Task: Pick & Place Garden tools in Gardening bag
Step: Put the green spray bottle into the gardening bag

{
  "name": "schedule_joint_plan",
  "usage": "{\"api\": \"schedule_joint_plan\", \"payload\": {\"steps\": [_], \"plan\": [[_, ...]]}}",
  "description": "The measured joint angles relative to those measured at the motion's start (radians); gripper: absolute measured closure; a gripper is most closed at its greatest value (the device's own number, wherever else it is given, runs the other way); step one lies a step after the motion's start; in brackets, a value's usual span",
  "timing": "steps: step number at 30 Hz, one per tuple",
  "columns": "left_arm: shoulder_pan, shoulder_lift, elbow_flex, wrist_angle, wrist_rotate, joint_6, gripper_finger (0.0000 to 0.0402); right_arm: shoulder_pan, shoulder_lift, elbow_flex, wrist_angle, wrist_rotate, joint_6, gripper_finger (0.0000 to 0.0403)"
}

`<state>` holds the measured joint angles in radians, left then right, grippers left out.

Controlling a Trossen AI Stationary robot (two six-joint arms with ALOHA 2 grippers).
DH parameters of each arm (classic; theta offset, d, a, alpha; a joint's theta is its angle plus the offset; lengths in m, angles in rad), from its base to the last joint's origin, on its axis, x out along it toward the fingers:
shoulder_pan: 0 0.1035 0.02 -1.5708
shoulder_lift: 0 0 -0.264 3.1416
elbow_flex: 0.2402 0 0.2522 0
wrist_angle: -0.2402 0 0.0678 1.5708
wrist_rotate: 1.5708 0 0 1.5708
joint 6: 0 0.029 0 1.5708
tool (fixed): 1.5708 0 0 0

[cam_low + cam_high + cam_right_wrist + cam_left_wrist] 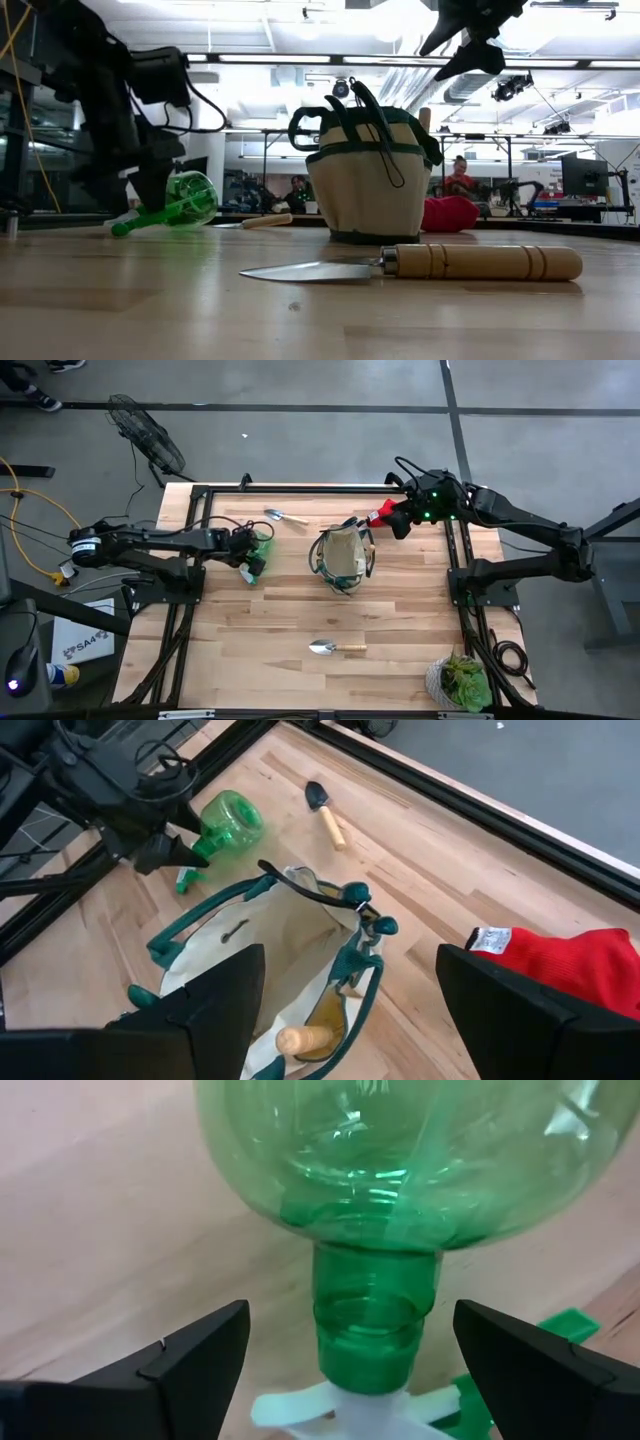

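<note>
My left gripper takes hold of the spray bottle by its neck (254, 562) next, to put the bottle into the gardening bag (343, 557).
A bright green clear spray bottle (400, 1160) lies on its side on the table's left part (262, 545). My left gripper (345, 1370) is open, pointing steeply down, one finger on either side of the bottle's neck (372, 1315) without touching it. The khaki gardening bag (343, 557) stands upright at mid-table, with a wooden handle (305, 1040) in it. My right gripper (350, 1010) hangs open high over the bag's far right side (400, 525). A red piece (560, 965) lies on the table beside it.
One silver trowel with a wooden handle (337, 648) lies near the front edge, another (285, 516) toward the far edge. A potted plant (460, 680) stands at the near right corner. Bare wood lies between the bag and the near trowel.
</note>
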<state>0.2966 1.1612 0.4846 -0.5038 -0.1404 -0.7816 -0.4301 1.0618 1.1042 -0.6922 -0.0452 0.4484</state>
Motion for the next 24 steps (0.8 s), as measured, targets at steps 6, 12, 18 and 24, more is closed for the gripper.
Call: {"api": "schedule_joint_plan", "payload": {"steps": [6, 12, 18, 24], "plan": [[0.0, 0.0, -0.04, 0.09, 0.032, 0.046, 0.0057, 0.0, 0.0, 0.0, 0.0, 0.027, 0.0, 0.0117], [0.0, -0.002, -0.057, 0.106, 0.037, 0.056, 0.0057, 0.0, 0.0, 0.0, 0.0, 0.029, 0.002, 0.0117], [0.0, -0.002, -0.071, 0.112, 0.043, 0.057, 0.0081, 0.0, 0.0, 0.0, 0.0, 0.045, 0.029, 0.0117], [-0.001, -0.001, -0.073, 0.103, 0.04, 0.056, 0.0139, 0.0, 0.0, 0.0, 0.0, 0.047, 0.048, 0.0117]]}}
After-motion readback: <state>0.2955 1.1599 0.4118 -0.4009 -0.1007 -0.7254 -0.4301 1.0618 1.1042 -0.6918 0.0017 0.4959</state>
